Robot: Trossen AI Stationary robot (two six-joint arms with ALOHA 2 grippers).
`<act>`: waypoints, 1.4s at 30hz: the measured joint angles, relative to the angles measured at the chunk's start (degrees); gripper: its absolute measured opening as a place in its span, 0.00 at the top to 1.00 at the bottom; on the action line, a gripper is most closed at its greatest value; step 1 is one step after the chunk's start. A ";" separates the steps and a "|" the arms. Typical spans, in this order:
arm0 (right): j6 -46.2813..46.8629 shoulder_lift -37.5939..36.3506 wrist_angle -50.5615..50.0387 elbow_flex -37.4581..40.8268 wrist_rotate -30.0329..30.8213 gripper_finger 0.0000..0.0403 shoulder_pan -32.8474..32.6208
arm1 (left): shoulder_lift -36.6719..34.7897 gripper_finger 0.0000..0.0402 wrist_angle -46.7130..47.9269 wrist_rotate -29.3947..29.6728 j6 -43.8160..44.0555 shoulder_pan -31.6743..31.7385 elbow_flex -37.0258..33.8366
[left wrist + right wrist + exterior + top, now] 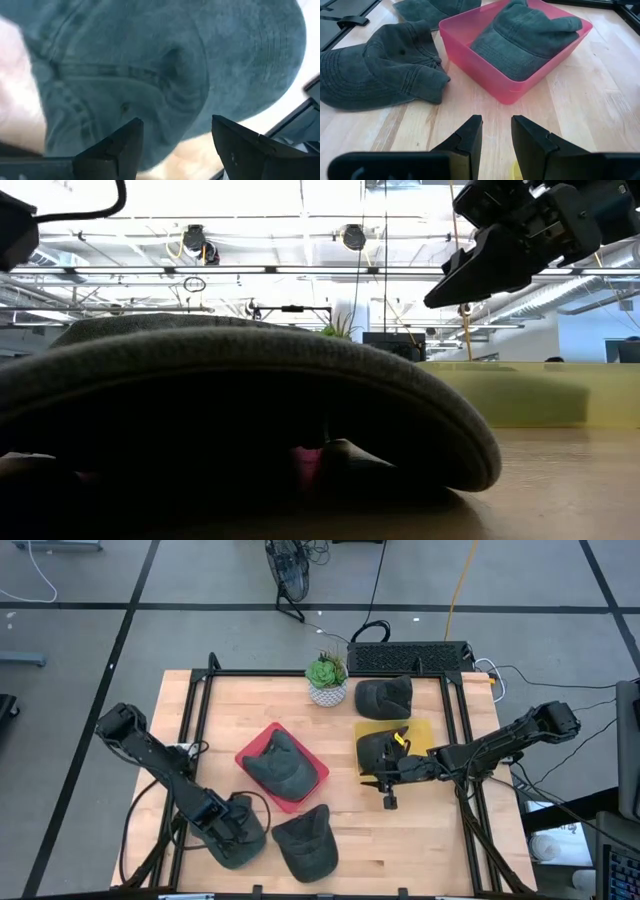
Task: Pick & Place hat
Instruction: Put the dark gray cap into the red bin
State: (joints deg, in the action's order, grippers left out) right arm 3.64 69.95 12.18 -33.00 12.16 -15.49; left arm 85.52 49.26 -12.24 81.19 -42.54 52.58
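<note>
The grey hat will be picked up next by my left gripper where its top meets its brim (190, 105), to place another hat in the red tray.
Several dark grey caps lie on the wooden table. My left gripper (238, 835) (175, 125) is open and hovers close over the crown of a cap (228, 854) (175, 65) at the near-left edge. Whether the fingers touch it does not show. Another cap (305, 845) (380, 65) (250, 370) lies loose beside it. A third cap (280, 768) (525, 40) sits in the pink bin (252, 745) (485, 75). My right gripper (388, 798) (496, 122) (450, 290) is open above bare wood, pointing toward the bin.
A yellow tray (420, 730) right of the bin carries a cap (375, 748), and another cap (385, 695) lies behind it near the far edge. A potted succulent (327, 680) stands at the far middle. A black rail (455, 730) frames the table.
</note>
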 joint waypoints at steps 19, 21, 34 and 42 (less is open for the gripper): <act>0.15 0.00 0.86 0.00 0.02 0.77 0.00 | -0.04 0.50 -3.35 5.37 -0.98 0.02 -1.78; 0.15 0.00 0.86 -0.01 0.02 0.77 0.00 | -0.04 0.55 -3.32 4.79 0.11 0.02 -2.51; 0.13 0.00 0.64 -0.01 0.02 0.77 0.02 | -0.04 0.85 -6.25 2.01 -1.81 0.02 -2.97; 0.15 0.00 0.64 -0.01 0.02 0.77 0.01 | -0.31 0.98 -6.08 -3.36 -3.56 0.62 -2.56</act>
State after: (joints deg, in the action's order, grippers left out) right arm 3.79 69.95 12.82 -33.01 12.19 -15.48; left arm 85.20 43.18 -15.60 77.63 -41.92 50.01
